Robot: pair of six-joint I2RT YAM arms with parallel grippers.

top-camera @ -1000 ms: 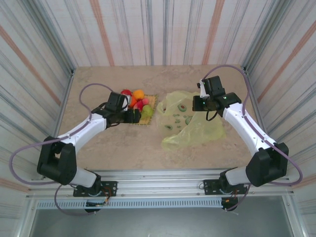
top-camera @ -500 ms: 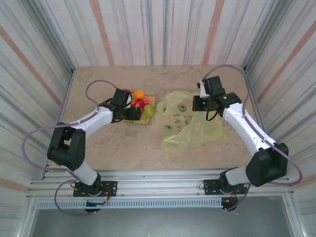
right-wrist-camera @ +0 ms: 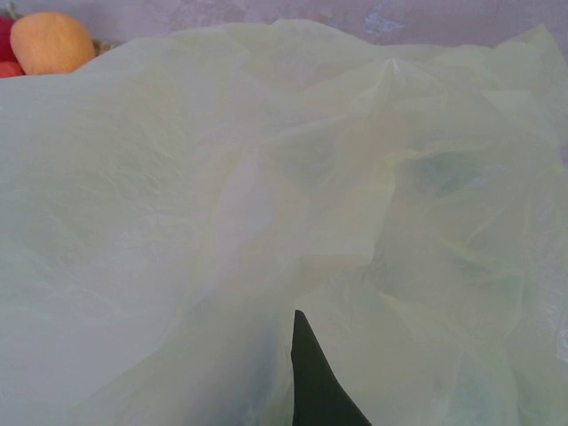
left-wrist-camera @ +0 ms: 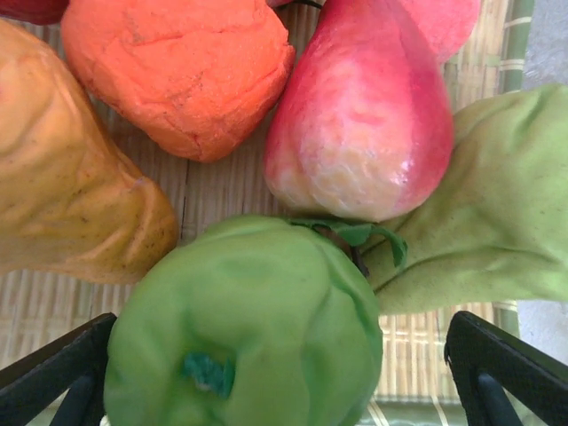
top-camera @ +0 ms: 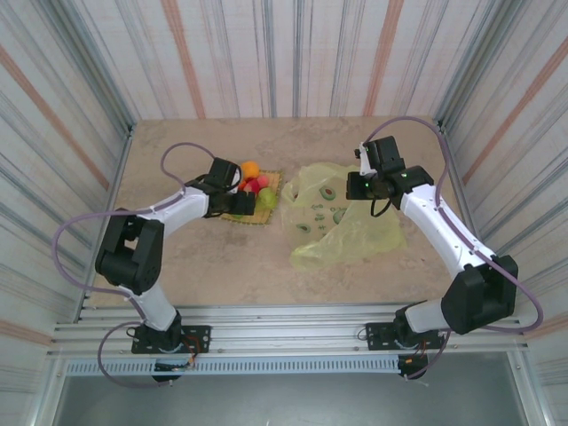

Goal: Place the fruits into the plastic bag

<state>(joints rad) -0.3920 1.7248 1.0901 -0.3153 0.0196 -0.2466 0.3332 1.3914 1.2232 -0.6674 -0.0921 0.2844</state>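
Note:
The green fruit overlaps one finger with its rounded side, and both fingers are down by the woven mat. My left gripper would hold the fruit now, so I need to close it.
The fruits lie bunched on a woven mat: an orange one, a red one and a green one. My left gripper hangs over them, open. In the left wrist view a round green fruit sits between its wide-spread fingers, with a pink-red fruit, an orange fruit and a pale green fruit behind it. The yellow-green plastic bag lies right of the mat. My right gripper is shut on its upper edge, film draped round one dark fingertip.
A yellow-brown fruit presses against the green one's left side. Striped walls close in the tabletop on three sides. The bag's loose lower part spreads toward the table's middle.
My left arm has swung its elbow inward and its gripper has come in farther over the fruits on the mat. The right arm and the bag have stayed still.

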